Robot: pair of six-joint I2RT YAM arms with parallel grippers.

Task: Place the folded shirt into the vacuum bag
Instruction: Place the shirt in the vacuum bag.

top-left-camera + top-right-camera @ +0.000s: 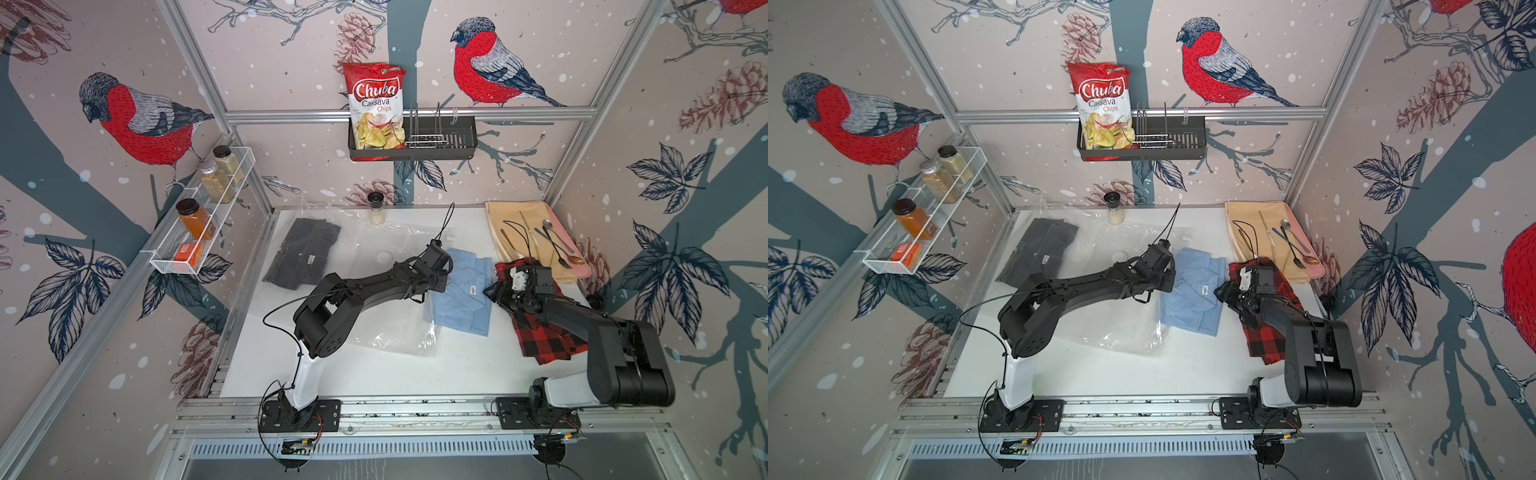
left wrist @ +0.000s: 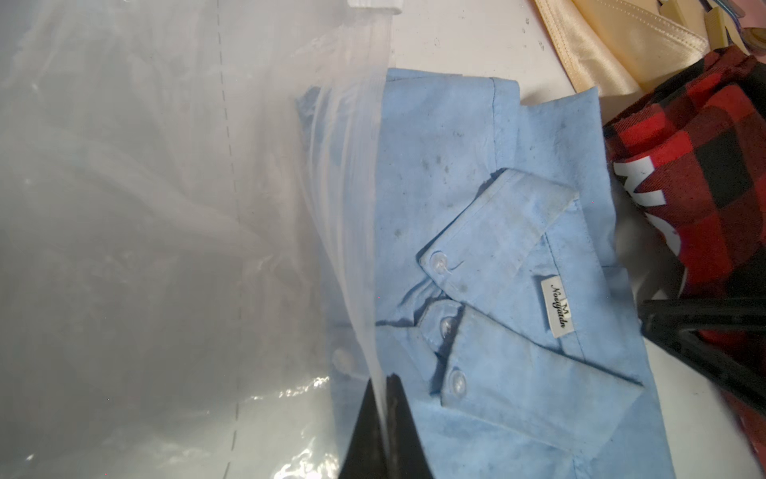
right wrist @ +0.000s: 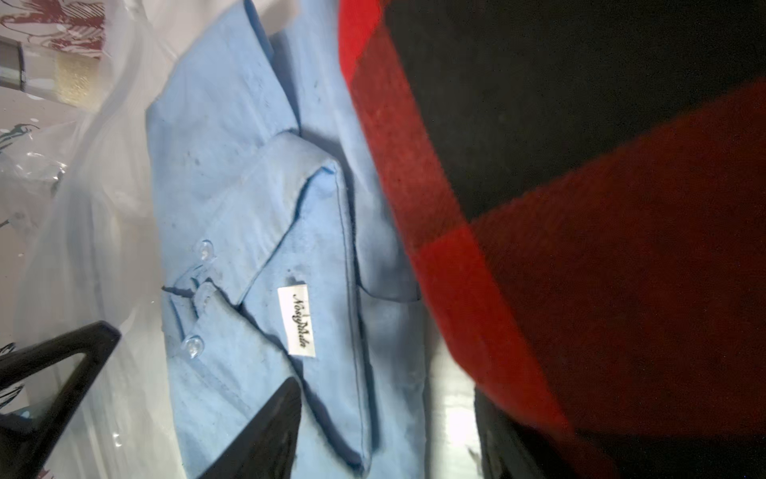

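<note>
The folded shirt (image 1: 461,291) should be grabbed next by my right gripper at its edge farthest from the vacuum bag. The opposite edge then goes first into the raised opening.
The folded shirt (image 1: 461,291) (image 1: 1196,291) is light blue and lies flat on the white table, collar and label up. Its left edge sits under the raised lip of the clear vacuum bag (image 1: 386,328) (image 2: 145,207), whose white valve cap (image 1: 383,256) shows. My left gripper (image 2: 385,398) is shut on that upper lip and holds it up over the shirt (image 2: 497,249). At the shirt's (image 3: 248,207) right edge my right gripper (image 3: 381,439) (image 1: 492,291) stands open. One finger is over the blue cloth, the other beside it under red plaid cloth.
A dark grey shirt (image 1: 303,253) lies inside the bag at the far left. A red and black plaid shirt (image 1: 540,336) lies right of the blue one, under my right arm. A pink tray (image 1: 582,270) with cutlery is at back right, a spice jar (image 1: 377,210) at the back edge.
</note>
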